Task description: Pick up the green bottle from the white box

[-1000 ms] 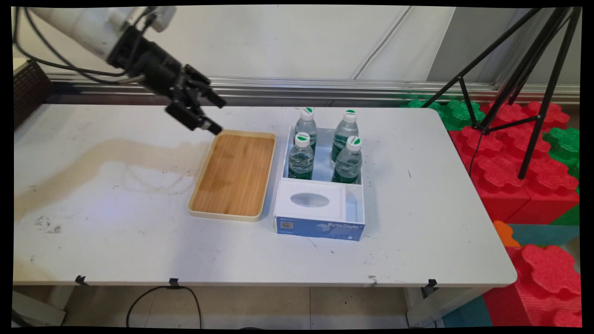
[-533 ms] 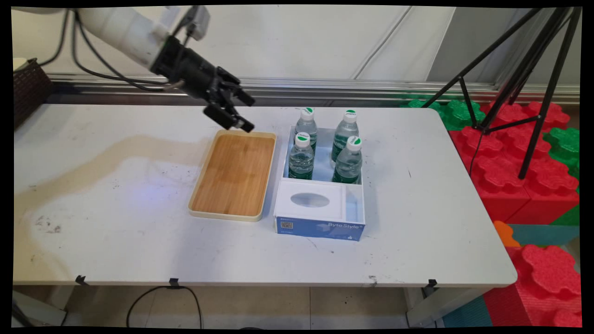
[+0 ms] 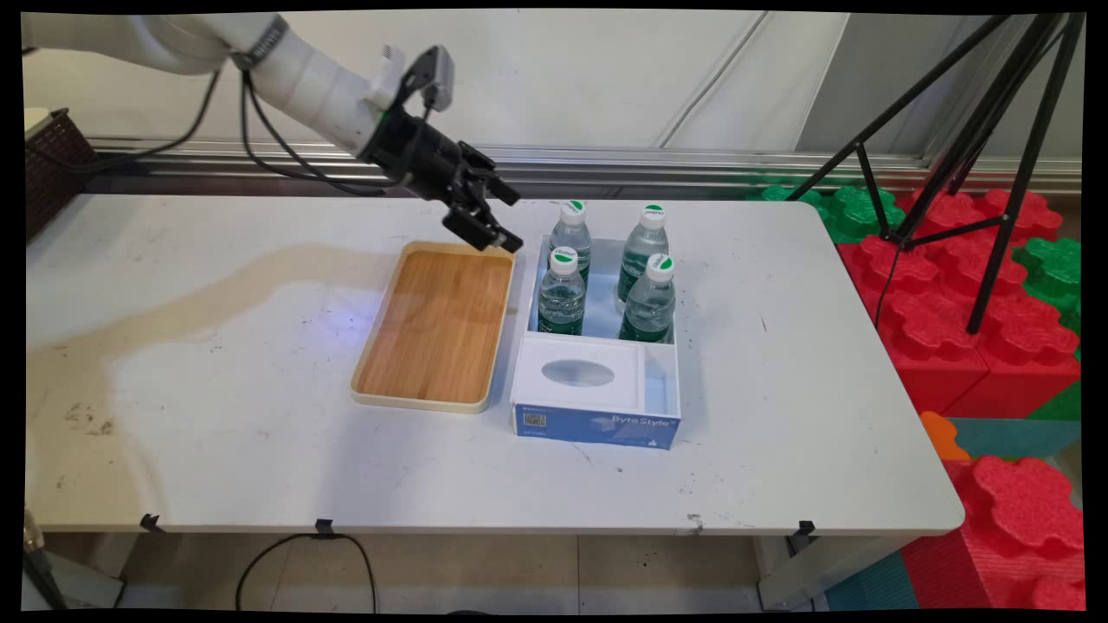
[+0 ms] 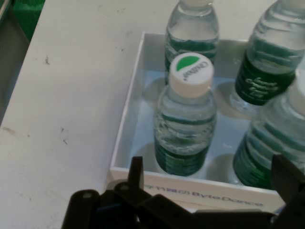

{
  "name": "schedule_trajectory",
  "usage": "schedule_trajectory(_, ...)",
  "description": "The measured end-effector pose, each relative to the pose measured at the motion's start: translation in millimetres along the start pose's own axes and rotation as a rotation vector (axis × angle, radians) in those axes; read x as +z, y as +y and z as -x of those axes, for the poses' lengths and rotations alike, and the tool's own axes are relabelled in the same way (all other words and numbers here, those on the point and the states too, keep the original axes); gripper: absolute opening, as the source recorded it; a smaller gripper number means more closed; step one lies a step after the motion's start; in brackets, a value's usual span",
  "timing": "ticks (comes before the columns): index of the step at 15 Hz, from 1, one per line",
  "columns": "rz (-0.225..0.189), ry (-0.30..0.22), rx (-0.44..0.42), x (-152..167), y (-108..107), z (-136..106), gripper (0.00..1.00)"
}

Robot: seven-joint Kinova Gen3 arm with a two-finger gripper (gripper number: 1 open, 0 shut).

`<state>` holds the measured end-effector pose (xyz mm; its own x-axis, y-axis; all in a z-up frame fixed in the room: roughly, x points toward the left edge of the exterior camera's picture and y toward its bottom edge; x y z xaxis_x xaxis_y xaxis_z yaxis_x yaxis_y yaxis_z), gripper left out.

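The gripper grabs the nearest clear water bottle by its upper body (image 3: 571, 239) next, to set it on the wooden tray (image 3: 437, 324).
My gripper (image 3: 515, 223) hangs open and empty above the far right corner of the wooden tray (image 3: 437, 324), just left of a white and blue box (image 3: 597, 424) holding several water bottles. The back left bottle (image 3: 570, 235) is the nearest one to the fingers. In the hand view that bottle (image 4: 187, 124), with its white and green cap (image 4: 190, 74), stands straight ahead of the gripper (image 4: 208, 162), behind the box wall (image 4: 190, 183). Other bottles (image 4: 281, 143) stand to its right and behind it.
A white insert with an oval hole (image 3: 578, 373) fills the box's near part. A dark basket (image 3: 52, 169) sits at the table's far left corner. Red and green foam blocks (image 3: 969, 294) and a black tripod (image 3: 995, 173) stand beyond the table's right edge.
The arm has swung right along the table's far side, carrying the open gripper from the tray's far left corner to its far right corner, close to the bottles.
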<state>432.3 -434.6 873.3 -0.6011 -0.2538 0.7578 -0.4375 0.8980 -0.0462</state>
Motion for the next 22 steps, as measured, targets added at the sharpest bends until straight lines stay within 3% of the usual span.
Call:
schedule_trajectory(4,0.007,0.015,-0.028,29,-14,5,1.00)
schedule_trajectory(19,0.127,0.068,-0.102,95,-43,16,1.00)
schedule_trajectory(20,0.132,0.070,-0.103,97,-44,17,0.00)
schedule_trajectory(22,0.143,0.076,-0.103,101,-46,17,0.00)
